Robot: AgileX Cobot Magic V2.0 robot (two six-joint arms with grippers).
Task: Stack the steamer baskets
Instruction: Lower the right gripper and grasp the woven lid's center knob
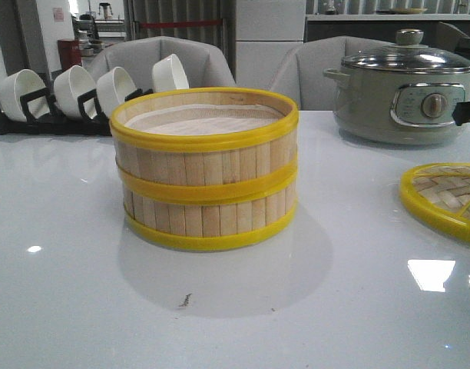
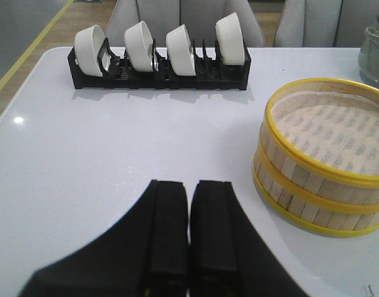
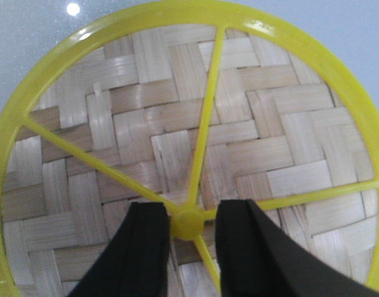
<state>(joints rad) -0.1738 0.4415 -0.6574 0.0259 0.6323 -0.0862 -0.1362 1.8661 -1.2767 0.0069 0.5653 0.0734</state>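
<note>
My right gripper should close and would hold the woven lid: its fingers are beside the yellow centre knob (image 3: 189,224).
Two steamer baskets stand stacked in the middle of the white table, the upper basket (image 1: 204,150) squarely on the lower basket (image 1: 212,215). White paper lines the upper one (image 2: 326,124). My left gripper (image 2: 191,184) is shut and empty, hovering over bare table beside the stack. My right gripper (image 3: 191,210) is open just above the flat woven lid (image 3: 115,124). Its fingers stand either side of the lid's yellow centre knob (image 3: 189,224). Only part of my right gripper shows in the front view.
The woven lid (image 1: 442,196) lies flat at the table's right edge. A grey electric pot (image 1: 404,92) with a glass lid stands behind it. A black rack (image 2: 158,71) with several white bowls sits at the back left. Chairs stand beyond the table.
</note>
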